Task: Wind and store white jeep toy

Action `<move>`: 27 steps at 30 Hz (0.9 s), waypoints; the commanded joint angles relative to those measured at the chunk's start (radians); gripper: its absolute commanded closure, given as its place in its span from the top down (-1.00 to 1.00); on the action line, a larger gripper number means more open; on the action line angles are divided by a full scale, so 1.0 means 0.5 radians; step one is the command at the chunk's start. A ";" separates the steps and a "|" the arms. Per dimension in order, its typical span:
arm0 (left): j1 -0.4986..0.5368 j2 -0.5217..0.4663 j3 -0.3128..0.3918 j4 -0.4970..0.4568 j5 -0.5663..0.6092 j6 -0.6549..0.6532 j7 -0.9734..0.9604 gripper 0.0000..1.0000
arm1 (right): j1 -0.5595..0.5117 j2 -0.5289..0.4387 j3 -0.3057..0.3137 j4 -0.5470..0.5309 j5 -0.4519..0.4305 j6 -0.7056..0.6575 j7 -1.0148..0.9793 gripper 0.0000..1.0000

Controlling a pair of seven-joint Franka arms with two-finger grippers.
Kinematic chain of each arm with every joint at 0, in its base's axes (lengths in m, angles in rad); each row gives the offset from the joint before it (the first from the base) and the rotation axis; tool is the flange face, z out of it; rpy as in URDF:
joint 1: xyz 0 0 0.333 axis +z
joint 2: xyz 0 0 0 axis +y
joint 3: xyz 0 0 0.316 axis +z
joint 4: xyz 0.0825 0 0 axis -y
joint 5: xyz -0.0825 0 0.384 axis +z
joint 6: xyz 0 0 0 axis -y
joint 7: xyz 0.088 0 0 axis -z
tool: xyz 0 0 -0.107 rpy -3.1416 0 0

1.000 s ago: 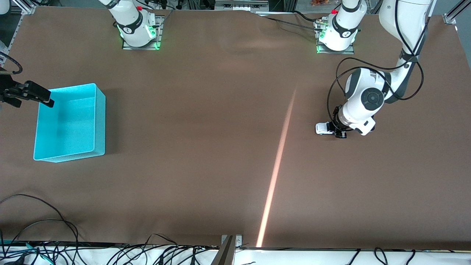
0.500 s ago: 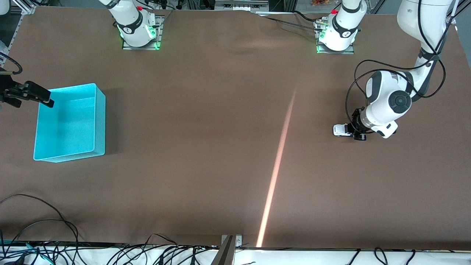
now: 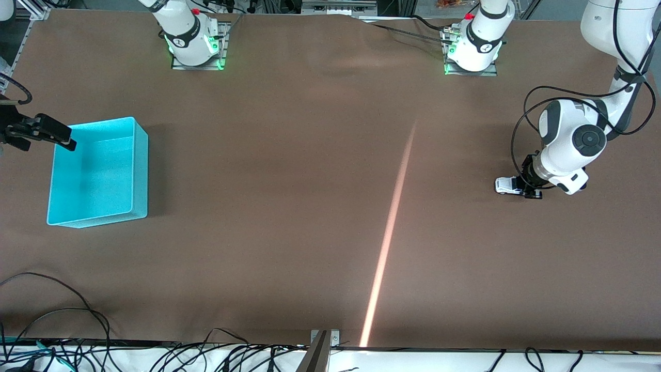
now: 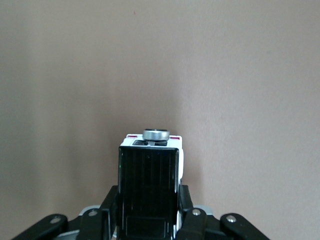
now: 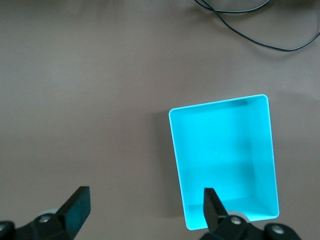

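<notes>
The white jeep toy sits low on the brown table and would roll away across it once released, so it is time for my left gripper to open.
The white jeep toy is tiny, with a black roof, and sits low at the brown table toward the left arm's end. My left gripper is shut on it, one finger on each side of its body. The toy's white nose sticks out past the fingers. The cyan bin stands at the right arm's end and holds nothing. Above the bin's outer edge hangs my right gripper, open with nothing between its fingers.
A bright pink streak of light crosses the brown table near its middle. Black cables lie along the table's edge nearest the front camera. The two arm bases stand along the edge farthest from that camera.
My left gripper has dragged the jeep steadily toward the left arm's end of the table, away from the bin. The right arm has not moved.
</notes>
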 commanded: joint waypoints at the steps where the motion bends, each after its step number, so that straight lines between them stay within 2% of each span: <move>1: 0.027 0.155 -0.006 0.019 0.072 0.096 0.012 -0.52 | -0.006 0.020 -0.001 0.053 0.030 -0.032 -0.029 1.00; 2: 0.024 0.152 -0.006 0.022 0.069 0.096 0.012 -0.42 | -0.003 0.020 -0.001 0.053 0.030 -0.032 -0.017 1.00; 5: 0.024 0.149 -0.006 0.025 0.072 0.096 0.021 0.10 | -0.003 0.020 -0.001 0.053 0.030 -0.032 -0.008 1.00; 6: 0.024 0.143 -0.003 0.028 0.072 0.096 0.021 0.38 | -0.003 0.020 -0.001 0.053 0.030 -0.032 -0.008 1.00; 7: 0.024 0.137 -0.003 0.043 0.072 0.092 0.021 0.99 | -0.003 0.023 -0.001 0.050 0.030 -0.032 -0.005 1.00; 12: 0.036 0.061 0.000 0.114 0.069 0.016 0.018 1.00 | -0.016 0.045 -0.001 0.050 0.030 -0.017 -0.005 1.00; 16: 0.055 0.008 -0.006 0.188 0.072 -0.159 0.039 1.00 | -0.019 0.063 -0.004 0.053 0.034 -0.010 -0.002 1.00; 27: 0.064 -0.262 -0.015 0.258 0.044 -0.536 0.496 1.00 | -0.013 0.069 -0.004 0.053 0.030 0.026 -0.002 1.00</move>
